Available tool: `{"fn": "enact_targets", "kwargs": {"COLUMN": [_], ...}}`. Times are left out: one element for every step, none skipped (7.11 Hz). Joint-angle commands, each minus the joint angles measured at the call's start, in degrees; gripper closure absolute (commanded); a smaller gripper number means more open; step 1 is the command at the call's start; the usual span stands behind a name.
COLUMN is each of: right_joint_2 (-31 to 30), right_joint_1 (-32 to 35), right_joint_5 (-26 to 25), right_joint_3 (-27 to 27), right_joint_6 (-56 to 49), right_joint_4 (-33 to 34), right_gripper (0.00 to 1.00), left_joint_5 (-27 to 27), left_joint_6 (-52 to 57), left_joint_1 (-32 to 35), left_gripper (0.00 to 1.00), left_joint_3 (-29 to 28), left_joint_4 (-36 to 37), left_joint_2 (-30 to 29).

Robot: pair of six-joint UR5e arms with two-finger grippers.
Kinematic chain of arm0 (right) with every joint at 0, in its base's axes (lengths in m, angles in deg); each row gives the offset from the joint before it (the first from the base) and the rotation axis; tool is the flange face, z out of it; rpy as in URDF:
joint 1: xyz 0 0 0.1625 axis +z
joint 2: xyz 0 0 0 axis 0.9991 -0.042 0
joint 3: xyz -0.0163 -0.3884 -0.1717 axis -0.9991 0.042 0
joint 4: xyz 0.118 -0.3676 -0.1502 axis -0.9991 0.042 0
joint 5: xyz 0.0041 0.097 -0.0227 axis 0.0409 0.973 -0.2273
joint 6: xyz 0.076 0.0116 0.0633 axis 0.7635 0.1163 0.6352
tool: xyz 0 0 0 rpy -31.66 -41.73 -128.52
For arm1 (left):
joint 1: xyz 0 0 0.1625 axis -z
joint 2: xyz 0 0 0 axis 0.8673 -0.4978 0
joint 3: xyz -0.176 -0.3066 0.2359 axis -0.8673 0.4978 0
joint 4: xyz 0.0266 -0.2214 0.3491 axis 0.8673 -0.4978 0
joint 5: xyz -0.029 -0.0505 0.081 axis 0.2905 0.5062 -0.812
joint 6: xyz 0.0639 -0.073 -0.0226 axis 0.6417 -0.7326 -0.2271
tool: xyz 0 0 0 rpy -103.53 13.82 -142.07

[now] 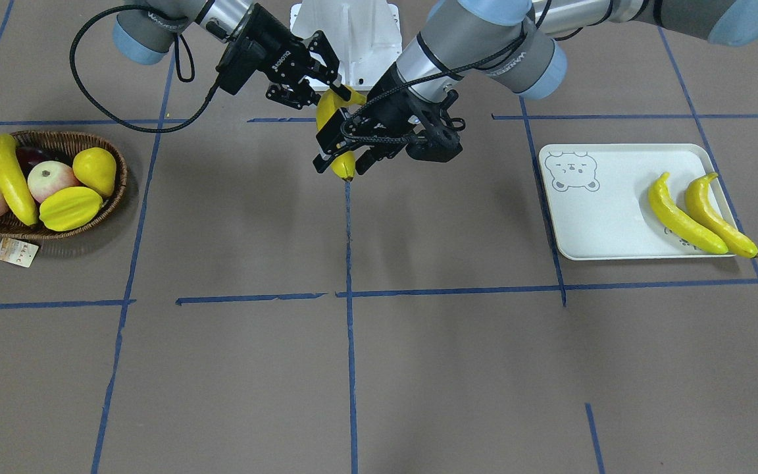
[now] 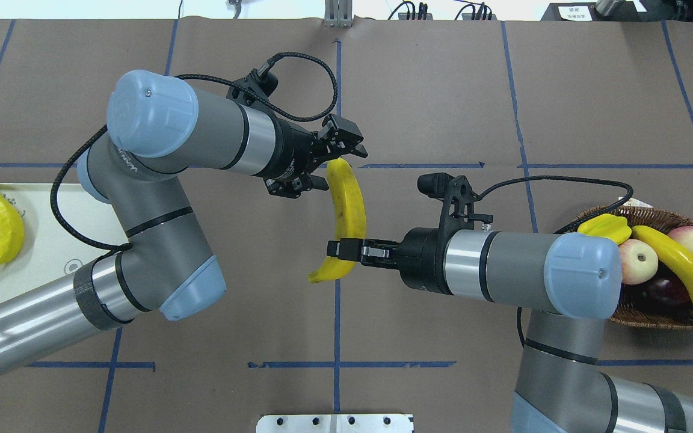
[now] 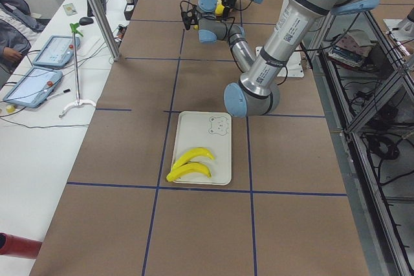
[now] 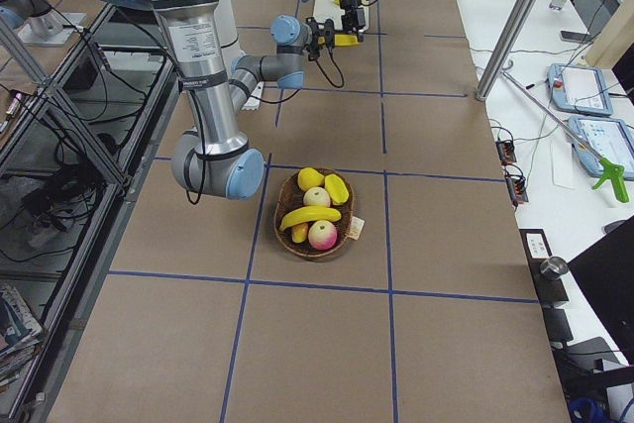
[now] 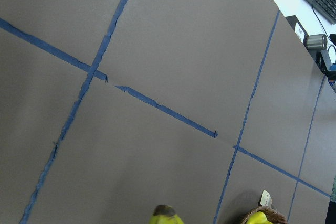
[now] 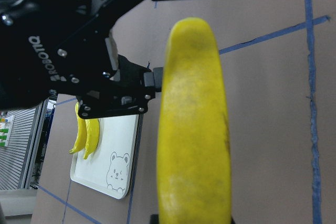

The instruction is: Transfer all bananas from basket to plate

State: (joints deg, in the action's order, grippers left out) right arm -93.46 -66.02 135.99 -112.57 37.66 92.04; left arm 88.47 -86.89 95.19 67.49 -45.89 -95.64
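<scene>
I need to grab the yellow banana by its tip end (image 1: 344, 168) with my left gripper next, to carry this banana onto the plate (image 1: 609, 210).
A yellow banana (image 2: 346, 210) hangs in the air over the table's middle. My right gripper (image 2: 337, 248) is shut on its part nearer the robot. My left gripper (image 2: 322, 162) is open, its fingers straddling the banana's far end; in the right wrist view the banana (image 6: 194, 129) fills the frame with the left gripper (image 6: 169, 30) beside its tip. Two bananas (image 1: 682, 217) (image 1: 718, 214) lie on the bear-print plate (image 1: 609, 210). One banana (image 1: 10, 178) lies in the wicker basket (image 1: 56, 137).
The basket also holds a yellow pear (image 1: 96, 170), a yellow starfruit (image 1: 70, 207), two pink apples (image 1: 50, 179) and a dark fruit. A paper tag (image 1: 16, 252) lies in front of it. Blue tape lines cross the brown table.
</scene>
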Motion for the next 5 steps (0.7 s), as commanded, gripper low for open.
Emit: {"fn": "enact_targets", "kwargs": {"right_joint_2": [0.0,-0.1,0.0,0.0,0.0], "right_joint_1": [0.0,0.0,0.0,0.0,0.2], "right_joint_5": [-0.1,-0.1,-0.1,-0.1,-0.3], "right_joint_3": [0.0,0.1,0.1,0.1,0.0], "right_joint_6": [-0.1,-0.1,0.0,0.7,2.4], "right_joint_4": [0.0,0.1,0.2,0.4,0.5], "right_gripper": [0.85,0.79,0.57,0.01,0.01], "left_joint_5": [-0.1,-0.1,-0.2,-0.3,-0.3], "left_joint_6": [-0.2,-0.2,-0.1,0.4,0.5], "left_joint_1": [-0.5,-0.5,-0.5,-0.4,-0.3], "left_gripper": [0.48,0.82,1.0,1.0,1.0], "left_joint_3": [0.0,0.0,0.1,0.1,0.1], "left_joint_4": [-0.1,0.0,0.0,0.1,0.1], "left_joint_2": [0.0,0.1,0.2,0.5,0.7]}}
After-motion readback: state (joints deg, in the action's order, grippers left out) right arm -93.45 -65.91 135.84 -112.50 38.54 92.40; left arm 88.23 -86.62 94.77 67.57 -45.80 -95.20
